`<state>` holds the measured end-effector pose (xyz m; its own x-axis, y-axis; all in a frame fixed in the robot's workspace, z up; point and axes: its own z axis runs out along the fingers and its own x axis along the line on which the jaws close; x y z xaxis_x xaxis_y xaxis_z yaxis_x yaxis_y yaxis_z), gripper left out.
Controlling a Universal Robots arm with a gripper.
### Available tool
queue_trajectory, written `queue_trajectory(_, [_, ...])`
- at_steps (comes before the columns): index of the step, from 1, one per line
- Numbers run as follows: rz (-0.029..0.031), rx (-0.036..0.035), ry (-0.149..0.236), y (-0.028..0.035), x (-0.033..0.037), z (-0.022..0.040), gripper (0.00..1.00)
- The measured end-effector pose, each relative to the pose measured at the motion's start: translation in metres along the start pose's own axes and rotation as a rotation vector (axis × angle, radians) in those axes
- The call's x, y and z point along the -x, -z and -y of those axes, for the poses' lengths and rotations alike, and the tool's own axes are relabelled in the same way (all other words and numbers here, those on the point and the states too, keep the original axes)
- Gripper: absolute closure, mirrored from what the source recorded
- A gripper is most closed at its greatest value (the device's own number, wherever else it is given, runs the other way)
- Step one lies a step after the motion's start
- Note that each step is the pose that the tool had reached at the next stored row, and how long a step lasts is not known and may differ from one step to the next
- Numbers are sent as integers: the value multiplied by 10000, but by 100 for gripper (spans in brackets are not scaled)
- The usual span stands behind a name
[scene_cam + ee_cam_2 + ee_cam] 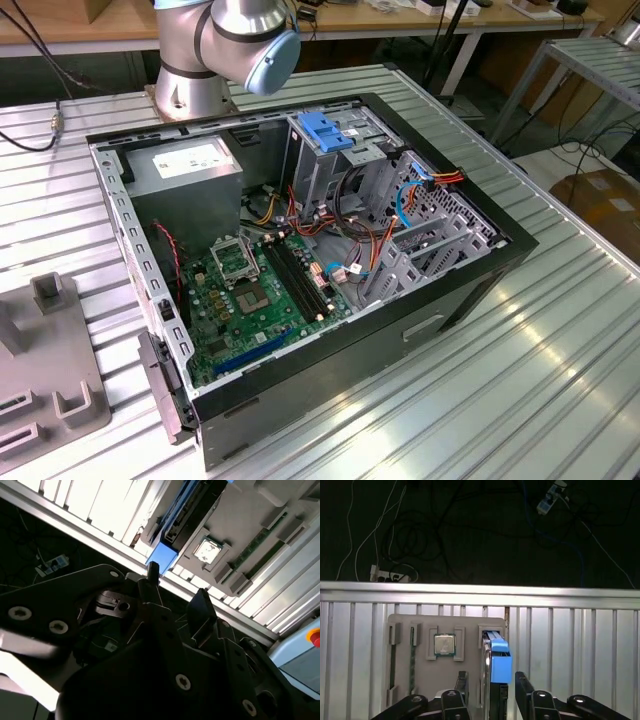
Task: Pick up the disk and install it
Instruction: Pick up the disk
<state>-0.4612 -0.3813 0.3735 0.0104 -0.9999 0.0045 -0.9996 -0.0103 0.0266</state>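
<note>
The fixture slot closes around the disk's lower edge, so the gripper will next grab the disk by its exposed blue carrier end (501,667).
The disk (500,667) stands on edge in a slot of a grey fixture plate (405,675); its blue carrier frame faces the camera in the first wrist view. In the second wrist view the disk (192,512) is a black slab with a blue end. My gripper (492,686) is open. One black finger (462,682) is on each side of the disk's line, and neither touches it. In the second wrist view the gripper (177,587) hangs just short of the blue end. The open computer case (470,290) lies on the slatted metal table in the exterior view.
In the case, a metal drive cage (315,165) carries a blue clip (325,130), next to a grey power supply (185,165), a green motherboard (255,290) and loose cables. A processor chip (444,644) sits in the fixture beside the disk. The table edge (480,587) drops to a dark floor with cables.
</note>
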Motion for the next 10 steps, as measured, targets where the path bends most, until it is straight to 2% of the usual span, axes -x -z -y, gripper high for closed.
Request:
queue_trajectory(5, [16,-5,-739,-88,0,4,50])
queue_trajectory(10, [-1,-58,-815,-141,9,13,50])
